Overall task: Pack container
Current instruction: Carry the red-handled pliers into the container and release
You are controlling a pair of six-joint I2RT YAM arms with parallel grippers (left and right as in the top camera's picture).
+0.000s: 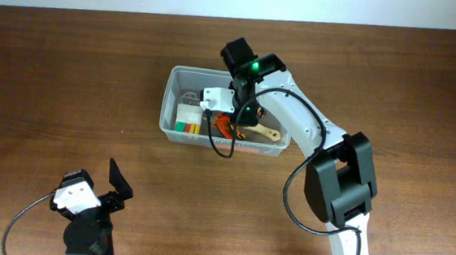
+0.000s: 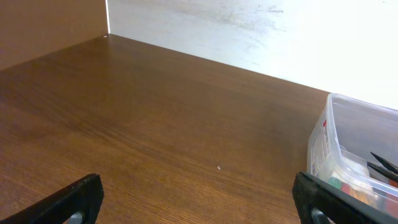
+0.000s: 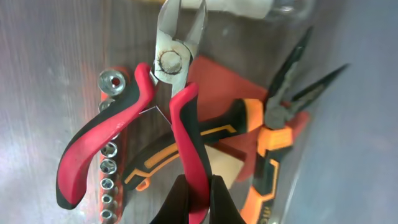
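The cutting pliers' red handles are inside the container's front side (image 1: 190,139) and the pliers would come to rest among the tools if let go, so the right gripper needs to open.
The clear plastic container (image 1: 173,99) sits mid-table and holds several tools. My right gripper (image 3: 198,198) is inside it, shut on one handle of the red-and-black cutting pliers (image 3: 158,115), which hang jaws-away over the other tools. Orange-and-black long-nose pliers (image 3: 273,124) and a red socket rail (image 3: 111,168) lie beneath. In the overhead view my right gripper (image 1: 230,119) is over the container's middle. My left gripper (image 1: 117,186) is open and empty near the front left; the container's corner (image 2: 329,143) shows at the right of its view.
A wooden-handled tool (image 1: 264,133) and a green-red-yellow item (image 1: 187,127) lie in the container. A white wall (image 2: 261,31) borders the table's far edge. Bare wood table (image 2: 155,124) lies ahead of the left gripper.
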